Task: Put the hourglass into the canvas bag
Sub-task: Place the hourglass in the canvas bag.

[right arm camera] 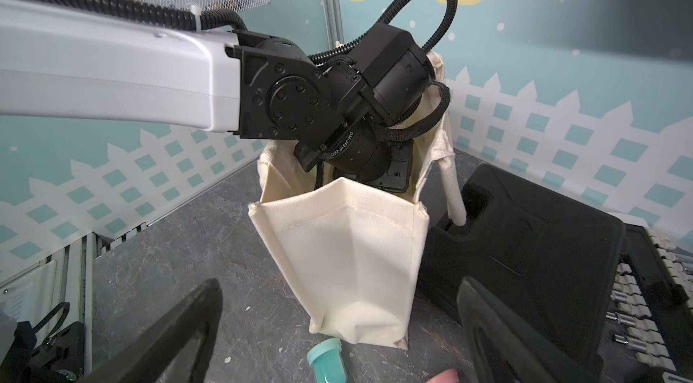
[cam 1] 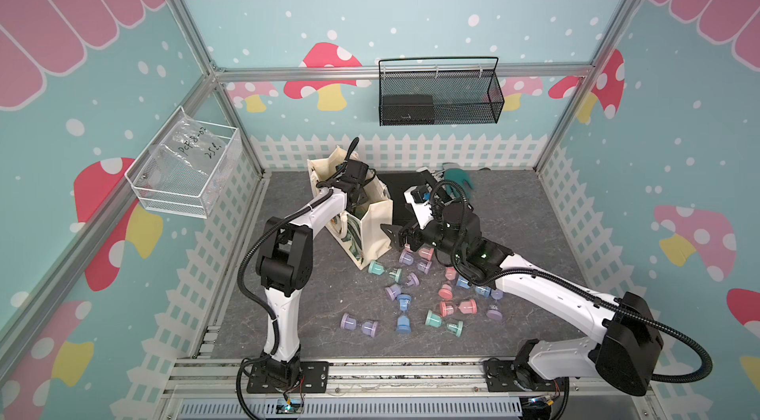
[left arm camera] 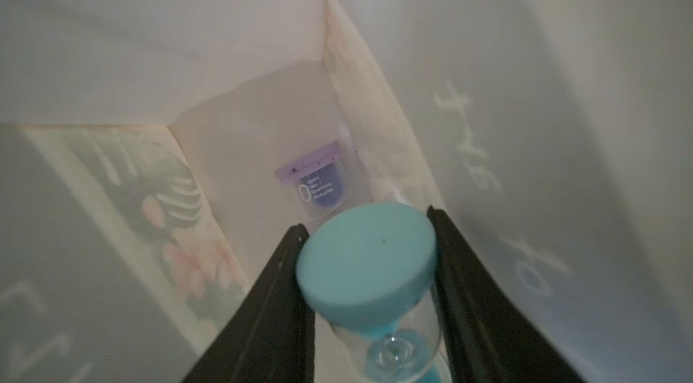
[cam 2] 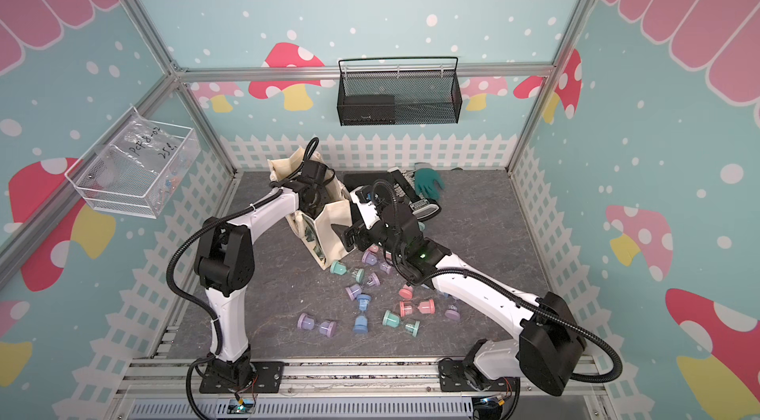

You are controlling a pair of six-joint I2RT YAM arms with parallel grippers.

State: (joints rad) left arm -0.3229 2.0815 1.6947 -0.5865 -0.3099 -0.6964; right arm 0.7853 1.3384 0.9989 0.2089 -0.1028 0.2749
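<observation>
The fingers hold the light blue hourglass (left arm camera: 368, 263) between the bag's sides, over the bag's bottom, so it is now time for my left gripper to release the hourglass.
The cream canvas bag (cam 1: 376, 224) (cam 2: 335, 220) stands upright at the back of the table, mouth open. My left arm reaches down into it, and the bag walls hide its gripper in both top views. In the left wrist view my left gripper (left arm camera: 365, 220) is shut on an hourglass (left arm camera: 369, 261) with a light blue cap, held above the bag floor. A purple hourglass (left arm camera: 315, 182) lies on that floor. My right gripper (cam 1: 395, 233) (right arm camera: 339, 287) hangs open and empty beside the bag (right arm camera: 345, 250), high above the table.
Several loose pastel hourglasses (cam 1: 411, 294) lie scattered in front of the bag, a teal one (right arm camera: 328, 362) right at its base. A flat black case (right arm camera: 525, 250) and a green glove (cam 1: 456, 183) lie behind my right gripper. Wire baskets (cam 1: 440, 97) (cam 1: 185, 175) hang on the walls.
</observation>
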